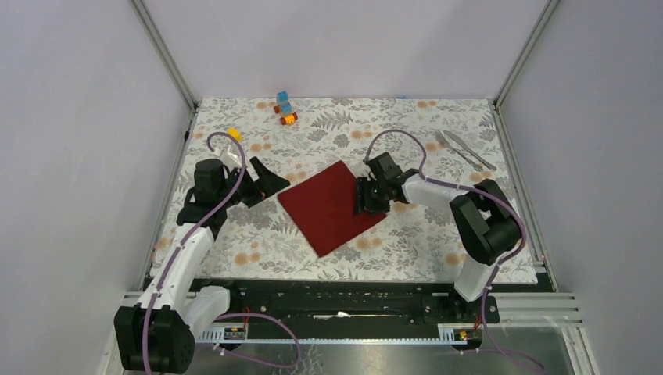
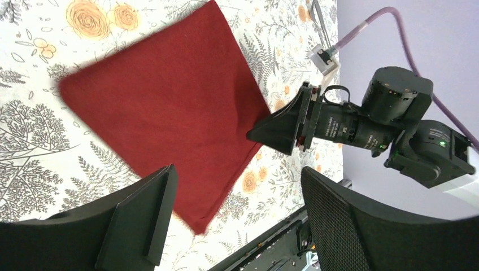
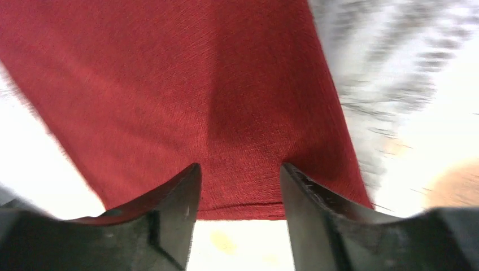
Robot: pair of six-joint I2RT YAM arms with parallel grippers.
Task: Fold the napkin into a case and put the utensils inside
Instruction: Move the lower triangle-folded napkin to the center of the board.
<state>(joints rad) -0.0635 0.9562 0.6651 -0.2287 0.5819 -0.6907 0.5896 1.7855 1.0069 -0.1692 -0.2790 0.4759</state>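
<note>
I need to reach out with my right gripper and grab the napkin's near corner (image 1: 320, 254) to fold the case. That leaves the napkin's corner beside my left gripper free.
The dark red napkin (image 1: 332, 207) lies flat in the middle of the table, turned like a diamond. My left gripper (image 1: 275, 186) is open and empty beside its left corner; in the left wrist view (image 2: 237, 172) the napkin (image 2: 164, 101) lies ahead of the fingers. My right gripper (image 1: 363, 199) is open, low over the napkin's right edge. In the right wrist view (image 3: 240, 169) its fingers straddle the edge of the cloth (image 3: 197, 84) and hold nothing. The silver fork (image 1: 455, 148) and knife (image 1: 471, 151) lie side by side at the far right.
Blue and orange toy blocks (image 1: 285, 108) sit at the far middle and a yellow block (image 1: 233, 133) at the far left. The flowered tablecloth (image 1: 406, 242) covers the table. Frame posts and grey walls stand round it.
</note>
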